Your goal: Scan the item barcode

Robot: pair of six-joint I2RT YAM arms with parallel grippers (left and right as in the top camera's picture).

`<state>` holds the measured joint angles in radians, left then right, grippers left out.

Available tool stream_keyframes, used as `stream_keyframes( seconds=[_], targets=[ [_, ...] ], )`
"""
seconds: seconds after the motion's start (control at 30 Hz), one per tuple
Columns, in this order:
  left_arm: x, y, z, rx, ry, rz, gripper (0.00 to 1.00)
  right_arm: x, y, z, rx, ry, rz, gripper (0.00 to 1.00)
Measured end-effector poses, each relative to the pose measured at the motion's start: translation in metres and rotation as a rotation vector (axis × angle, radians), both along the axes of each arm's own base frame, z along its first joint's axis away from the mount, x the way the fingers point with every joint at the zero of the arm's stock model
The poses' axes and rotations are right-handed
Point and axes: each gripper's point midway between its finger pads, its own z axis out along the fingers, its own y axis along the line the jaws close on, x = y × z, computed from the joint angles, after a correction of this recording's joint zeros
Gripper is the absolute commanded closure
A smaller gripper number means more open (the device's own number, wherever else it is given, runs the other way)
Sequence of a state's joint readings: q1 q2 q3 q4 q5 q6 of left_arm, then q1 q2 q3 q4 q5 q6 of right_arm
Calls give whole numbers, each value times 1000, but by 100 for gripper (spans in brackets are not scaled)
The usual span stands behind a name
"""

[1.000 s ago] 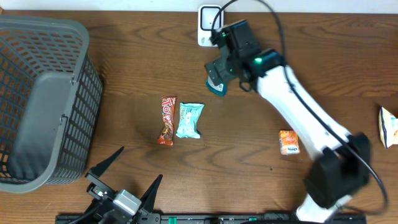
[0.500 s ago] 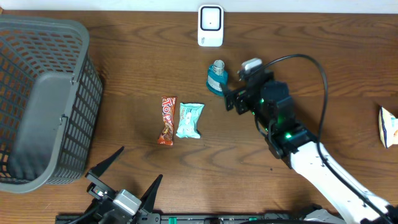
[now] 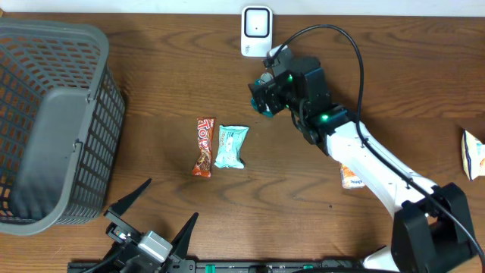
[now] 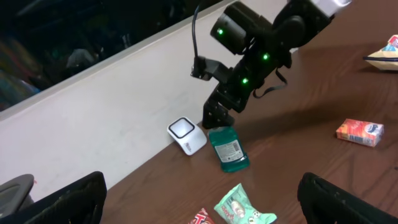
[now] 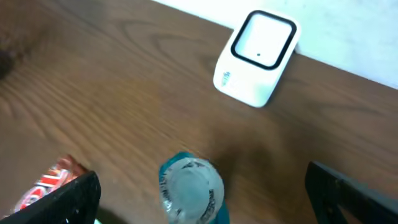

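I should next use my right gripper to grab the mouthwash bottle from above by its clear cap [image 3: 266, 77] [image 5: 191, 190], so the bottle's labelled body stays uncovered for scanning its barcode.
A teal mouthwash bottle [image 3: 267, 111] seems to stand upright a little in front of the white barcode scanner [image 3: 257, 31] at the table's back edge. My right gripper [image 3: 262, 95] hovers open just above it. In the right wrist view the bottle's clear cap [image 5: 191, 190] lies between the two wide-apart fingers [image 5: 60, 200], touching neither, with the scanner [image 5: 256, 57] beyond. My left gripper [image 3: 151, 217] stands open and holds nothing at the front edge. From there I see the bottle [image 4: 228, 149] and scanner [image 4: 186, 135] under the right arm.
A red snack bar [image 3: 204, 145] and a mint packet [image 3: 231, 146] lie side by side mid-table. An orange carton [image 3: 351, 177] is partly under the right arm. A grey basket [image 3: 53, 121] fills the left side. A white packet [image 3: 474, 154] sits at the right edge.
The right arm drew back to the right of the bottle, then returned over it, its gripper open throughout. The bottle and the left arm have stayed put.
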<state>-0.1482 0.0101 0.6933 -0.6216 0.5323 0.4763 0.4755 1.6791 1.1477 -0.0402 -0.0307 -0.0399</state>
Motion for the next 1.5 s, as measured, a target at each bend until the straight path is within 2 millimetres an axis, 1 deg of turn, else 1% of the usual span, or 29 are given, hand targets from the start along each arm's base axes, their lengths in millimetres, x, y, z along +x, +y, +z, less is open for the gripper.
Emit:
stream_keyframes(
  seconds=[0.17, 0.23, 0.27, 0.33, 0.37, 0.4, 0.47, 0.57, 0.6, 0.63, 0.7, 0.8, 0.87, 0.97, 1.03, 1.07, 1.13, 1.17, 1.2, 1.33, 1.4, 1.5],
  targets=[
    [0, 0, 0, 0, 0, 0, 2, 8, 3, -36, -62, 29, 20, 1],
    [0, 0, 0, 0, 0, 0, 2, 14, 6, -43, -64, 13, 23, 1],
    [0, 0, 0, 0, 0, 0, 2, 19, 8, -45, -60, -2, 25, 4],
    [0, 0, 0, 0, 0, 0, 2, 21, 9, -48, -60, -9, 27, 12],
    [0, 0, 0, 0, 0, 0, 2, 23, 10, -50, -59, -13, 27, 25],
    [0, 0, 0, 0, 0, 0, 2, 23, 10, -50, -62, -15, 29, 31],
    [0, 0, 0, 0, 0, 0, 2, 24, 10, -50, -65, -21, 29, 49],
    [0, 0, 0, 0, 0, 0, 2, 24, 10, -50, -67, -22, 34, 66],
    [0, 0, 0, 0, 0, 0, 2, 24, 10, -50, -68, -22, 32, 78],
    [0, 0, 0, 0, 0, 0, 2, 24, 10, -50, -63, -19, 28, 86],
    [0, 0, 0, 0, 0, 0, 2, 24, 10, -50, -56, -12, 22, 92],
    [0, 0, 0, 0, 0, 0, 2, 23, 9, -51, -61, 8, 19, 99],
    [0, 0, 0, 0, 0, 0, 2, 20, 7, -51, -66, 34, 14, 99],
    [0, 0, 0, 0, 0, 0, 2, 9, 3, -51, -70, 96, 13, 99],
    [0, 0, 0, 0, 0, 0, 2, -7, 1, -54, -57, 182, 46, 99],
    [0, 0, 0, 0, 0, 0, 2, -12, 0, -50, -46, 196, 54, 99],
    [0, 0, 0, 0, 0, 0, 2, -31, 0, -47, 16, 287, 117, 99],
    [0, 0, 0, 0, 0, 0, 2, -42, 3, -42, 71, 330, 166, 99],
    [0, 0, 0, 0, 0, 0, 2, -48, 4, -38, 104, 356, 195, 99],
    [0, 0, 0, 0, 0, 0, 2, -92, 14, 0, 345, 492, 408, 99],
    [0, 0, 0, 0, 0, 0, 2, -123, 19, 12, 457, 607, 518, 99],
    [0, 0, 0, 0, 0, 0, 2, -154, 23, 23, 547, 701, 638, 99]
  ],
)
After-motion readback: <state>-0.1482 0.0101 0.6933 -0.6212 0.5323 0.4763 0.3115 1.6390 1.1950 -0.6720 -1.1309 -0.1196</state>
